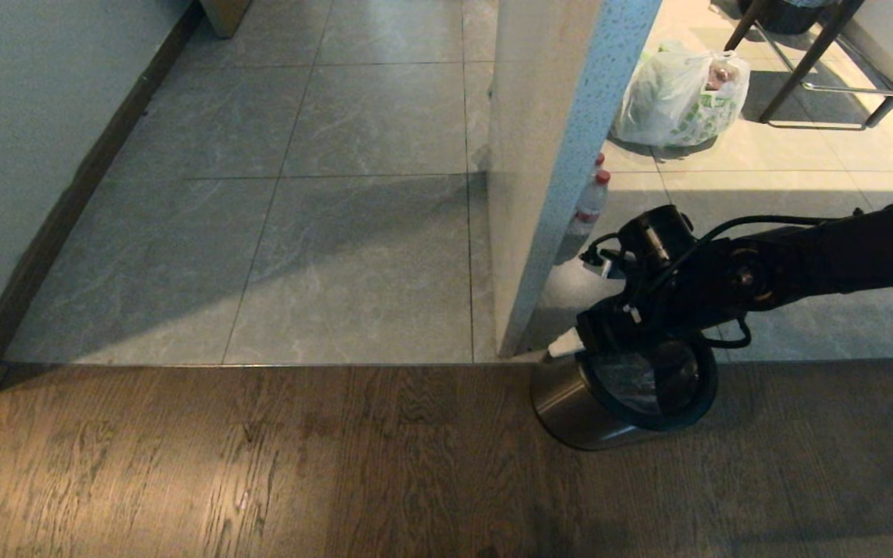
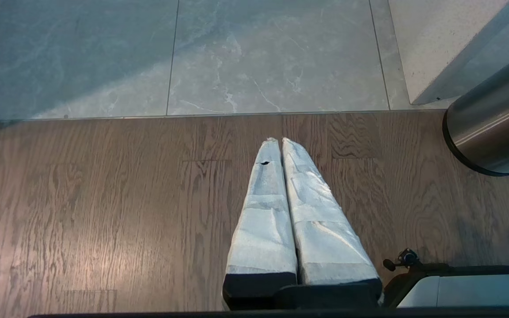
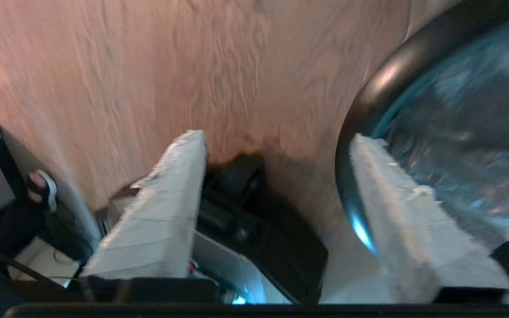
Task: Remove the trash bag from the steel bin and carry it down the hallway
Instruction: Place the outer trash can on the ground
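Observation:
Next, the right gripper grabs the steel bin (image 1: 570, 403) by its black rim so that the trash bag (image 1: 648, 384) comes free for removal.
The steel bin (image 1: 570, 403) stands on the wooden floor by the pillar's corner, its black rim (image 1: 706, 387) around the clear trash bag (image 1: 648, 384) that lines it. My right gripper (image 1: 570, 345) hangs just over the bin's edge. In the right wrist view it (image 3: 276, 137) is open with nothing between its fingers: one finger (image 3: 396, 207) lies over the rim (image 3: 360, 115) and the bag (image 3: 457, 132), the other (image 3: 166, 212) over the floor outside. My left gripper (image 2: 277, 140) is shut and parked low above the wood, with the bin (image 2: 493, 132) off to one side.
A speckled pillar (image 1: 547, 155) rises right behind the bin. Behind it are red-capped bottles (image 1: 590, 205), a white bag with green print (image 1: 683, 97) and metal chair legs (image 1: 803, 70). Grey hallway tiles (image 1: 338, 194) stretch ahead, with a wall and dark skirting (image 1: 67, 201) on the left.

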Tool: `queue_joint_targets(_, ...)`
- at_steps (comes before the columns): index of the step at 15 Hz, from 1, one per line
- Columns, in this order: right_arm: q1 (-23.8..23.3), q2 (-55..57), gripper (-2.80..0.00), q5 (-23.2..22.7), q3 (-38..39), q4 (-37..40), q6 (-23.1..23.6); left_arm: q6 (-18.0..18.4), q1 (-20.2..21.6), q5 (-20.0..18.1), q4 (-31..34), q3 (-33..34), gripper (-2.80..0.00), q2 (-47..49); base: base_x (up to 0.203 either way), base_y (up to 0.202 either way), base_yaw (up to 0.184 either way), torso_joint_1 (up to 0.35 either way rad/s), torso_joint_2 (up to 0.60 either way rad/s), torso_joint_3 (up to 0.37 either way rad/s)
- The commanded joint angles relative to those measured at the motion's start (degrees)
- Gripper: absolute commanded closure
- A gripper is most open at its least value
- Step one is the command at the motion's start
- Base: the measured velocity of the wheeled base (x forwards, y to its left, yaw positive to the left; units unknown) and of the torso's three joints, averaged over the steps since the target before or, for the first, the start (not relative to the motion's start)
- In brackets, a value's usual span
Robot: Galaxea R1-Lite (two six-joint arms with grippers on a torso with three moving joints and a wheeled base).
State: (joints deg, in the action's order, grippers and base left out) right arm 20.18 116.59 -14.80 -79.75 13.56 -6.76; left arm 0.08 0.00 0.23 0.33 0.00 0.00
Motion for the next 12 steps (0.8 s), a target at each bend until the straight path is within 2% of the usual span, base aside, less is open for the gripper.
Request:
queue_joint_targets(1,0.0,0.2,-2.8,0.4,2.7,-0.2,1.4,0.0,0.0,0.0,0.0,0.0,0.0,-0.1,0.0,0.0,0.0,0.0,0.0,0.0)
queue_joint_targets(4,-0.1,0.9,-2.8,3.9,3.3,-0.4,3.3,0.0,0.0,0.0,0.0,0.0,0.0,-0.1,0.0,0.0,0.0,0.0,0.0,0.0)
queue_joint_targets(8,-0.6,1.4,-2.8,4.5,4.7,-1.2,5.2,0.0,0.0,0.0,0.0,0.0,0.0,0.0,0.0,0.0,0.0,0.0,0.0,0.0)
queue_joint_targets(12,-0.6,6.3,-2.8,7.0,4.3,-8.2,5.3,0.0,0.0,0.0,0.0,0.0,0.0,-0.1,0.0,0.0,0.0,0.0,0.0,0.0)
